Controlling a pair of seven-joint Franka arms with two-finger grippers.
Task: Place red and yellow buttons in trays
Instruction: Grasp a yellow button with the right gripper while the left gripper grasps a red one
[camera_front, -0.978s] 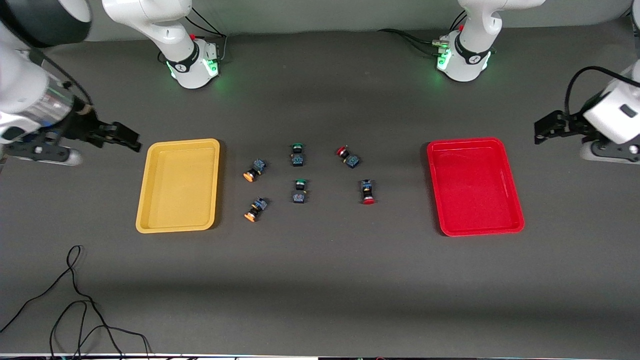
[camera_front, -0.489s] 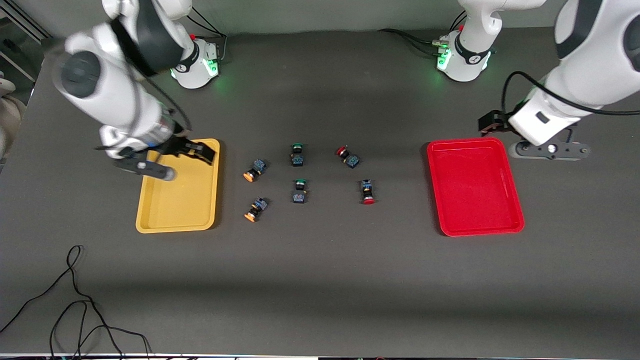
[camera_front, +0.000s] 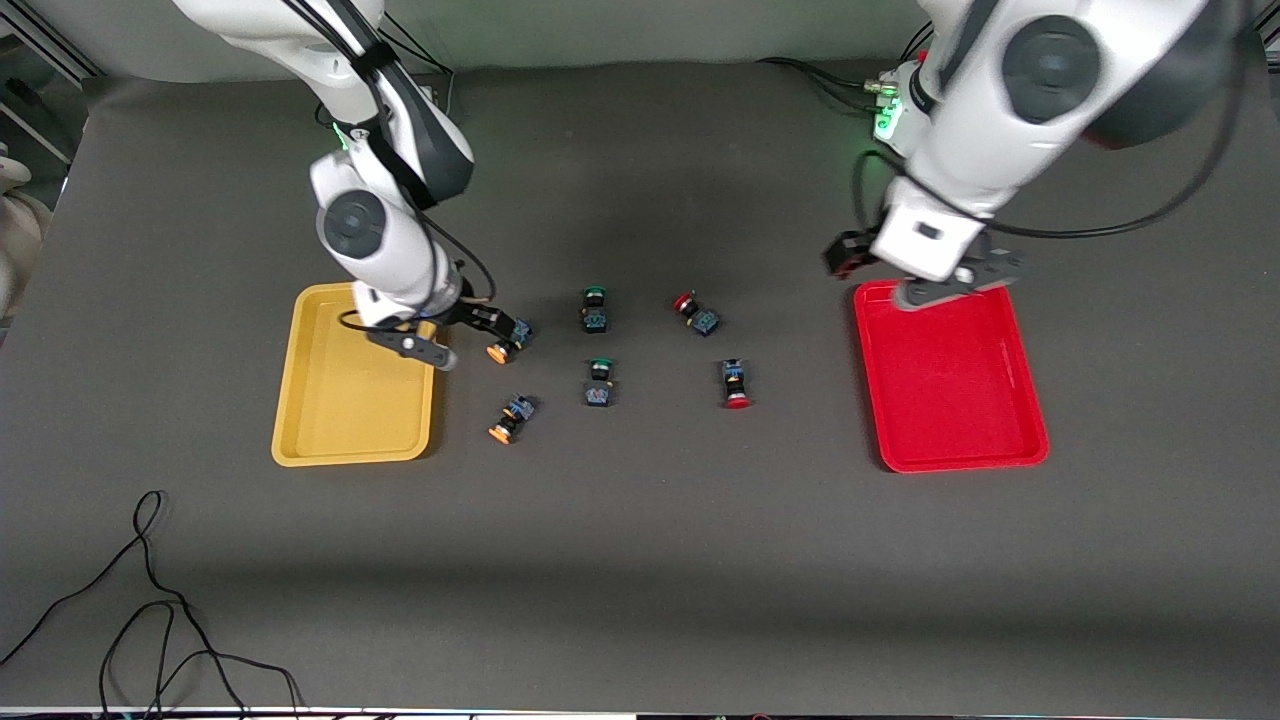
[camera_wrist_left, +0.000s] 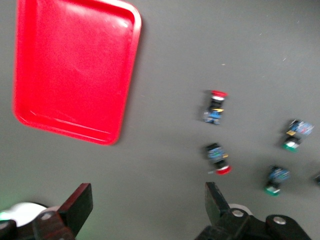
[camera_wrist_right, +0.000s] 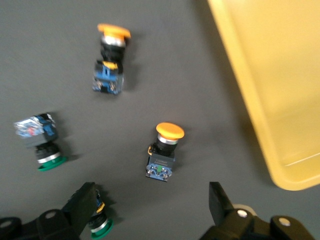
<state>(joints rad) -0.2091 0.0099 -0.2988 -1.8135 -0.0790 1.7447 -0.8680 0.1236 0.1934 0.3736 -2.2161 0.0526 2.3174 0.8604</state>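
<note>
The robot needs to grab the nearer yellow button by its blue body (camera_front: 521, 332) next with its right gripper. The button's yellow cap (camera_front: 498, 354) then stays free on the way into the yellow tray.
Two yellow-capped buttons lie beside the yellow tray (camera_front: 352, 400): one farther from the front camera (camera_front: 499, 350), one nearer (camera_front: 510, 420). Two red-capped buttons (camera_front: 695, 312) (camera_front: 735, 384) lie toward the red tray (camera_front: 950, 400). My right gripper (camera_front: 493, 325) is open and empty, over the farther yellow button (camera_wrist_right: 162, 150). The nearer one (camera_wrist_right: 109, 60) and the yellow tray (camera_wrist_right: 270, 75) also show in the right wrist view, where the gripper (camera_wrist_right: 150, 210) is open. My left gripper (camera_front: 850, 258) is open and empty over the red tray's far corner. In the left wrist view (camera_wrist_left: 147, 210) it sees the red tray (camera_wrist_left: 70, 65) and both red buttons (camera_wrist_left: 215, 107) (camera_wrist_left: 218, 160).
Two green-capped buttons (camera_front: 594, 308) (camera_front: 599, 383) lie in the middle between the yellow and red ones. One green button (camera_wrist_right: 97, 222) lies close to a right finger. A loose black cable (camera_front: 150, 600) lies on the table nearest the front camera, at the right arm's end.
Both arms swung inward from the table ends. The right gripper crossed the yellow tray to the farther yellow button. The left gripper moved to the red tray's far corner.
</note>
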